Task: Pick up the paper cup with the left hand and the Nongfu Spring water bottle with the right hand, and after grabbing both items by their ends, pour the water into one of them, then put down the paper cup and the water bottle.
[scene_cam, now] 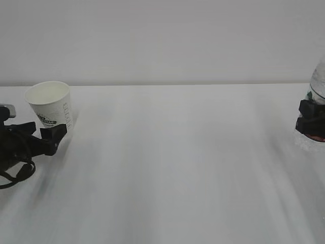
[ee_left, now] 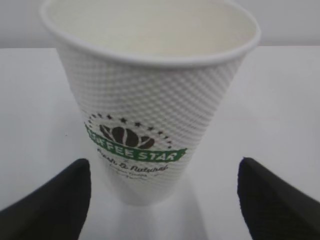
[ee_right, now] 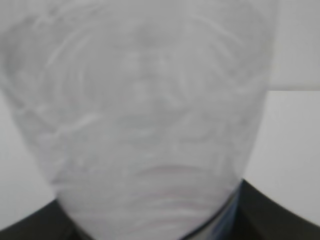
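I need to grab the paper cup by its lower part with my left gripper next. That will hold it steady for pouring.
The white paper cup with its green logo stands upright on the table at the far left. In the left wrist view the paper cup fills the middle, and its inside looks empty. My left gripper is low in front of the cup's base, open, with a gap between each black finger and the cup wall. At the right edge, the clear water bottle is only partly in view. My right gripper is shut on its body. The bottle fills the right wrist view, blurred.
The white table stretches between the two arms, with a pale wall behind it. The left arm's black cables lie on the table at the left edge. Nothing else stands in view.
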